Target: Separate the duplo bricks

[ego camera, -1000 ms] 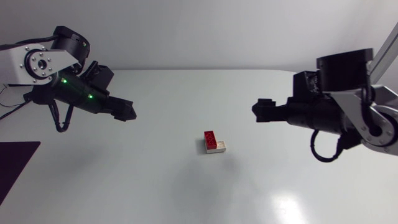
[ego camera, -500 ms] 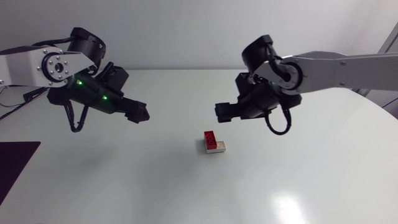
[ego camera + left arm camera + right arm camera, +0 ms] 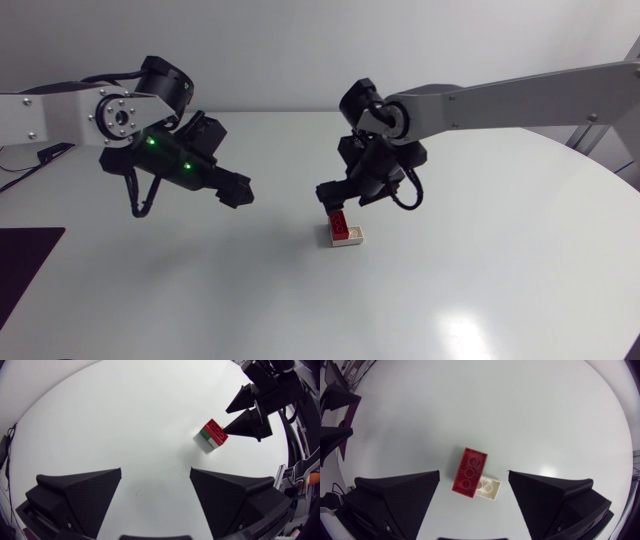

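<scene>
The red brick should be grabbed by its long sides with my right gripper, so that it can be separated from the white brick [image 3: 353, 238] [image 3: 489, 488].
A red brick [image 3: 339, 222] is stacked on a white brick [image 3: 353, 238] near the table's middle; the white one sticks out at one end. The left wrist view shows a green part beside the white one, both under the red top [image 3: 215, 429]. My right gripper [image 3: 329, 198] hangs open just above the stack's far end, and in its own view the red brick [image 3: 469, 471] and white brick [image 3: 489, 488] lie under the gap between its open fingers [image 3: 474, 473]. My left gripper [image 3: 238, 193] is open, well to the left of the stack, which lies ahead of it [image 3: 155, 485].
A dark mat [image 3: 25, 268] lies at the table's left edge. The table's round rim curves along the right. My right gripper's fingers [image 3: 247, 419] show beside the stack in the left wrist view.
My right arm has swung in from the right edge and come down over the stacked bricks. My left gripper has moved right and slightly down towards the middle. The bricks have not moved.
</scene>
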Controlling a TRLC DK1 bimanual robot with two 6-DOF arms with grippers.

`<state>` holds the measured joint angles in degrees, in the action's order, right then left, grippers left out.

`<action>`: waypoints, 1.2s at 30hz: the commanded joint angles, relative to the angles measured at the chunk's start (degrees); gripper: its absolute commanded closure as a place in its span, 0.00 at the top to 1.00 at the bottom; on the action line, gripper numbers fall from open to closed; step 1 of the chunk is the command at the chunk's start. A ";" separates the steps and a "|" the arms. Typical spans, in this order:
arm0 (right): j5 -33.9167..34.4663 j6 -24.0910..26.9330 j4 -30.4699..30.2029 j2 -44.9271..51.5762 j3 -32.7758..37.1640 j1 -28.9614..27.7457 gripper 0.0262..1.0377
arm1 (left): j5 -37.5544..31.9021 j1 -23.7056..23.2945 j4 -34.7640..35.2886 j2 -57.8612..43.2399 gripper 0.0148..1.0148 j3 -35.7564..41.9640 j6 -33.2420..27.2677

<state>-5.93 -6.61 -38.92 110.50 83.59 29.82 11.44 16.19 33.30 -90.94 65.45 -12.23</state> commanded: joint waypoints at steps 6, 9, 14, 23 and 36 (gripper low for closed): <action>4.00 -1.12 -2.66 6.40 2.80 3.05 0.82 | 0.34 0.51 -0.96 -2.14 0.94 1.52 -0.60; 5.76 -1.30 -2.57 6.75 2.89 3.93 0.72 | 0.34 0.07 -0.96 -2.05 0.94 1.26 -0.60; 7.60 -1.39 -1.95 7.36 2.72 3.93 0.54 | 0.34 -0.36 -0.96 -1.88 0.94 0.91 -0.60; 8.48 -1.39 -1.69 9.21 2.80 3.93 0.49 | 0.34 -0.28 -1.22 -1.53 0.94 0.56 -0.60; 8.13 0.99 1.91 4.29 -0.27 3.05 0.26 | 0.34 -0.19 -1.92 -0.29 0.93 -0.59 -0.95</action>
<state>2.02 -6.37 -37.47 117.30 84.95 33.32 11.44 16.19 32.05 -91.94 65.47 -12.25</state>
